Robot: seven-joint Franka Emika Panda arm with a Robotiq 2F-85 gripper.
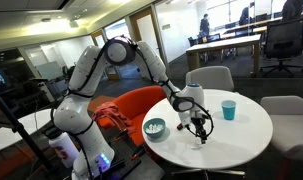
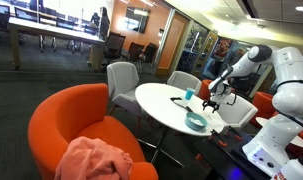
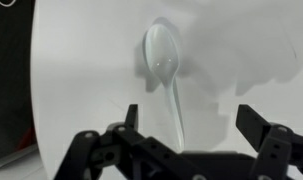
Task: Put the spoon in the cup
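Note:
The handle (image 3: 177, 121) between my fingers rests on the tabletop below them, so closing now would miss the spoon. My gripper goes lower before it closes.
A clear plastic spoon (image 3: 162, 58) lies on the white table (image 3: 81, 90), bowl end away from me, handle running back between my fingers. My gripper (image 3: 187, 112) is open and just above the table, straddling the handle's end, which lies nearer the left finger. In both exterior views the gripper (image 1: 199, 125) (image 2: 218, 95) hangs low over the round table, and the spoon shows faintly on the table just below it. The blue cup (image 1: 229, 109) (image 2: 189, 94) stands upright on the table, apart from the gripper.
A teal bowl (image 1: 154, 128) (image 2: 196, 122) sits near the table's edge. An orange armchair (image 2: 76, 125) and grey chairs (image 1: 209, 78) stand round the table. The table's edge, with dark floor beyond, runs down the left of the wrist view (image 3: 31, 110).

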